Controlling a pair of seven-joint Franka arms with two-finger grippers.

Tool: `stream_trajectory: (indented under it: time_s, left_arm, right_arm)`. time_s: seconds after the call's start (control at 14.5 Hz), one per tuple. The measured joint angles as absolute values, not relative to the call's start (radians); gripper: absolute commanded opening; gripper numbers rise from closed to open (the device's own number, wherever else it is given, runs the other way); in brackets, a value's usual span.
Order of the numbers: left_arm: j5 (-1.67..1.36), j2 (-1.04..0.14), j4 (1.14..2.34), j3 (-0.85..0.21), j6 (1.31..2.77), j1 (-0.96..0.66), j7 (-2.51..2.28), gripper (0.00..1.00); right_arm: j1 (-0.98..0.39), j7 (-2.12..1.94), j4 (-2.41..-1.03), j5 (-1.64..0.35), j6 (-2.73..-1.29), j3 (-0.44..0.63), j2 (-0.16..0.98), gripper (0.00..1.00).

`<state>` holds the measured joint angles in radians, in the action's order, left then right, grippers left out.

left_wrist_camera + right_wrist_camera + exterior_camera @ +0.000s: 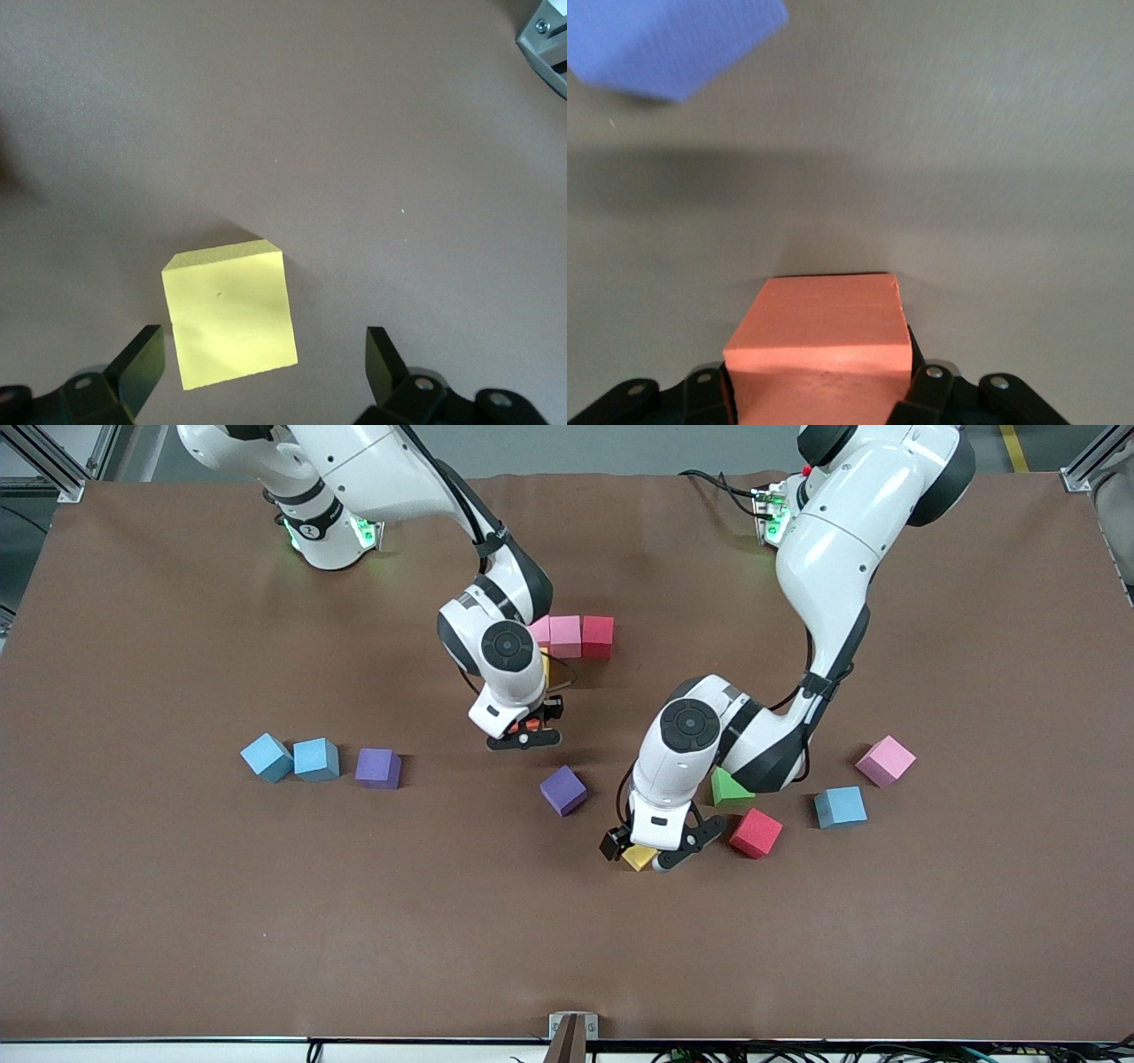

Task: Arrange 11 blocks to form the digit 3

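Observation:
The orange block [532,726] goes toward the yellow block [547,669], before my right gripper releases it, since it is still short of the yellow block.
My right gripper [523,732] is shut on an orange block [819,341], held over the table between a purple block [563,789] and a touching row of blocks. That row is two pink blocks [564,636] and a red block [597,636], with a yellow one [546,669] mostly hidden by the right arm. My left gripper [649,852] stands open, low over a yellow block [230,314]. Its fingers [142,363] stand on either side of that block without touching it.
Toward the right arm's end lie two light blue blocks [266,757] and a purple one [378,768]. By the left arm lie a green block [728,788], a red block [755,833], a blue block [840,807] and a pink block [884,761].

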<state>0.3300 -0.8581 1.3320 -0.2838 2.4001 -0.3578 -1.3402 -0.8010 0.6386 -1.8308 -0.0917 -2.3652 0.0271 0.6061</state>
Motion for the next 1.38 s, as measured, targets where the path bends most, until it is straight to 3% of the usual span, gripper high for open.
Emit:
stream_trajectory:
  time_s: [0.76, 0.83, 0.9, 0.97, 1.04, 1.38]
  left_arm:
    - [0.330, -0.862, 1.332, -0.282, 2.396, -0.367, -1.340, 1.00]
    - [0.330, -0.865, 1.332, -0.281, 2.395, -0.367, -1.340, 1.00]
    - [0.330, -0.867, 1.332, -0.281, 2.395, -0.367, -1.340, 1.00]
    - [0.330, -0.869, 1.332, -0.281, 2.395, -0.367, -1.340, 1.00]
    - [0.330, -0.870, 1.332, -0.281, 2.395, -0.367, -1.340, 1.00]
    - [0.330, -0.871, 1.332, -0.281, 2.395, -0.368, -1.340, 1.00]
  right_arm:
    - [-0.820, 0.657, -1.930, -0.134, -2.418, 0.012, 0.553, 0.38]
    - [-0.821, 0.657, -1.930, -0.134, -2.419, 0.012, 0.553, 0.41]
    - [-0.822, 0.657, -1.930, -0.134, -2.420, 0.012, 0.553, 0.55]
    - [-0.822, 0.657, -1.930, -0.134, -2.420, 0.011, 0.553, 0.87]
    - [-0.822, 0.657, -1.930, -0.134, -2.420, 0.011, 0.553, 1.00]
    - [-0.814, 0.657, -1.895, -0.135, -2.391, 0.018, 0.541, 1.00]
